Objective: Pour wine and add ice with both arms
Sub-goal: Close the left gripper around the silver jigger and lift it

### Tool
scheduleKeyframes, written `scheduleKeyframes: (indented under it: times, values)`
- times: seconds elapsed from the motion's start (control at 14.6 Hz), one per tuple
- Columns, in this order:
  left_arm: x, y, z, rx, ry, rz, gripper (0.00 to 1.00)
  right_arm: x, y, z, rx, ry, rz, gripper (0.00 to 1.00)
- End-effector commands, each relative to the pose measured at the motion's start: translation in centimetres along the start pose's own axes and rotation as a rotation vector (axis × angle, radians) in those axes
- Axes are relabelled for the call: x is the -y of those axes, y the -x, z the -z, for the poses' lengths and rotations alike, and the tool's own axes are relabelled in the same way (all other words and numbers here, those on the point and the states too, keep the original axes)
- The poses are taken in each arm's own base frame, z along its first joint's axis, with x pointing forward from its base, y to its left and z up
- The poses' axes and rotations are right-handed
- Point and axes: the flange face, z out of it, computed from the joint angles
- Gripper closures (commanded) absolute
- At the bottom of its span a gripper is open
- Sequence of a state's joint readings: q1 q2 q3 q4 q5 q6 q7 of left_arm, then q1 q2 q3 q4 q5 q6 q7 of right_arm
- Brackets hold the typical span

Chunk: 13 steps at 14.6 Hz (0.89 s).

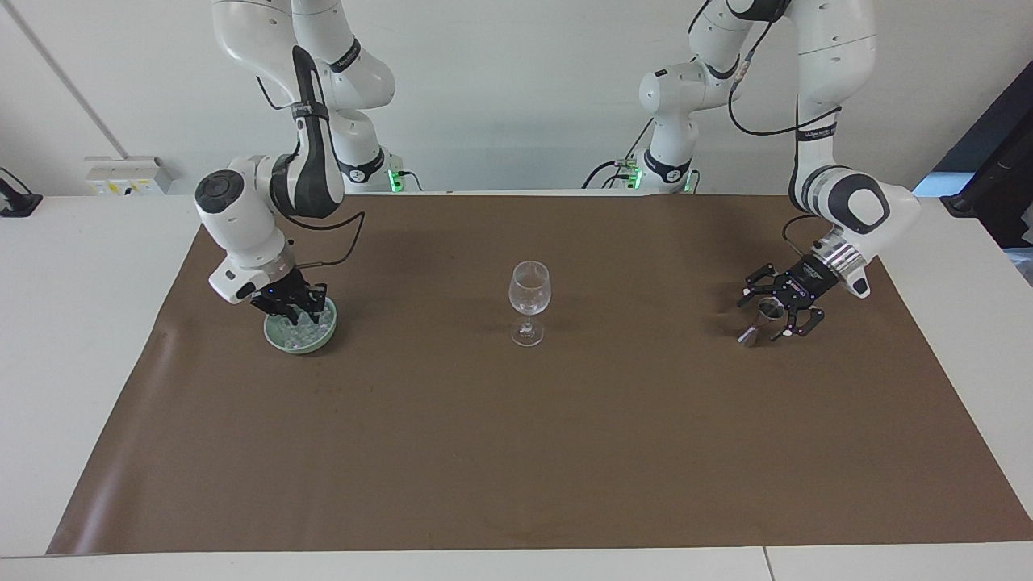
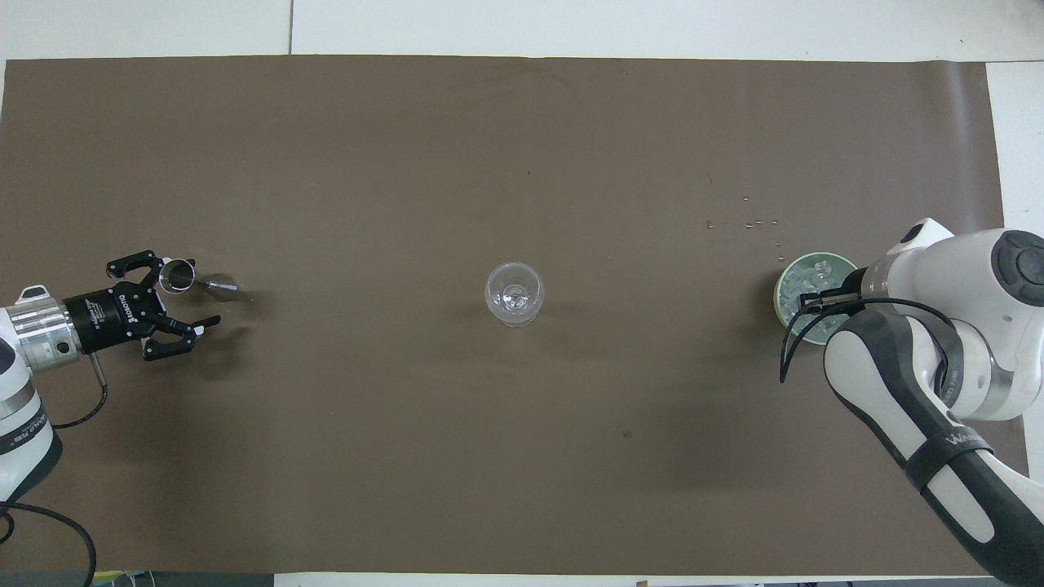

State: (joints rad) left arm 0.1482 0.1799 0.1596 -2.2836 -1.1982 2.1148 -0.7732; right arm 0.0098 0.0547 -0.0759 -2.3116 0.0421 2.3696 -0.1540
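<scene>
My left gripper is going to pour the wine into the stemmed glass, so it will next grab the metal jigger by its narrow middle.
A clear stemmed glass stands mid-mat and looks empty. A green bowl of ice sits toward the right arm's end. My right gripper reaches down into the bowl among the cubes. Toward the left arm's end stands a small metal jigger. My left gripper is low and open, with the jigger between its fingers, close to one of them. No wine shows.
A brown mat covers most of the white table. A few small specks lie on the mat just farther from the robots than the bowl.
</scene>
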Motion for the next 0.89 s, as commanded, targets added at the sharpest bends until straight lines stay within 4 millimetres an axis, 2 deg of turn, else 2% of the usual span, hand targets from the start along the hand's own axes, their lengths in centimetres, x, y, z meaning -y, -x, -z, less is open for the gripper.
scheduleKeyframes:
  times: [0.0,0.14,0.27,0.34,0.41,0.48,0.55,0.82]
  values:
    - [0.37,0.7,-0.21,-0.004,0.026,-0.01,0.02,-0.79,0.55,-0.2,-0.01,-0.011,-0.009,0.6]
    - [0.38,0.62,-0.35,-0.004,0.025,-0.007,0.03,-1.01,0.76,-0.35,-0.007,-0.012,0.004,0.6]
    - [0.2,0.68,-0.28,-0.006,0.03,-0.008,0.05,-1.24,0.85,-0.41,-0.006,-0.012,0.003,0.66]
    - [0.2,0.75,-0.25,-0.004,0.03,-0.01,0.11,-1.24,0.85,-0.41,-0.006,-0.012,0.003,0.66]
    - [0.15,0.69,-0.21,-0.005,0.03,-0.01,0.44,-1.16,0.84,-0.41,-0.006,-0.012,0.003,0.66]
    - [0.1,0.75,-0.19,-0.003,0.031,-0.011,0.87,-1.16,0.84,-0.41,-0.006,-0.012,0.003,0.67]
    - [-0.23,1.01,-0.11,-0.004,0.036,-0.018,1.0,-1.24,0.85,-0.41,-0.006,-0.012,0.001,0.69]
    - [-0.39,1.06,0.11,0.001,0.038,-0.019,1.0,-1.11,0.7,-0.31,-0.018,-0.009,0.004,0.74]
